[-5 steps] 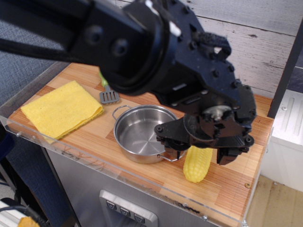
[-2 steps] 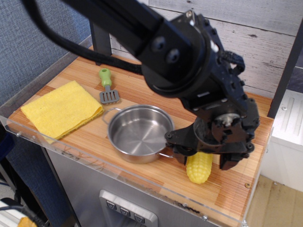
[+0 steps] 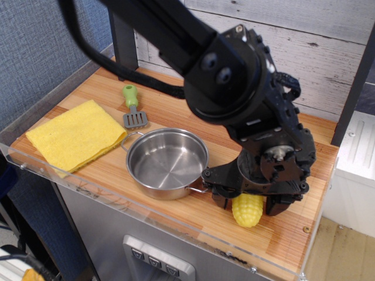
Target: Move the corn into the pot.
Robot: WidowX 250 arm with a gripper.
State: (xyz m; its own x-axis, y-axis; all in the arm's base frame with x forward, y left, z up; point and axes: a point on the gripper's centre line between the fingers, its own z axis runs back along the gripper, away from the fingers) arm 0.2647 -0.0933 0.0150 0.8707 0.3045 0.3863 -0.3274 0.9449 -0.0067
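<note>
The yellow corn needs to go into the shiny steel pot (image 3: 166,163), so next my gripper should grab the corn by its upper end (image 3: 248,199).
The yellow corn (image 3: 247,212) lies on the wooden counter near its front right, end pointing toward me; only its near half shows. My black gripper (image 3: 248,202) is lowered over it, open, with one finger on each side of the cob and close to it. I cannot tell whether the fingers (image 3: 276,205) touch the corn. The shiny steel pot (image 3: 166,163) stands empty just left of the gripper, and its right wire handle is against the left finger.
A folded yellow cloth (image 3: 76,134) lies at the left end of the counter. A green-handled toy spatula (image 3: 133,108) lies behind the pot. A clear plastic lip (image 3: 117,205) runs along the front edge. A wooden plank wall stands behind.
The gripper has dropped lower around the corn and shifted slightly toward the front. The pot has slid a little to the left. The arm now hides less of the counter's back.
</note>
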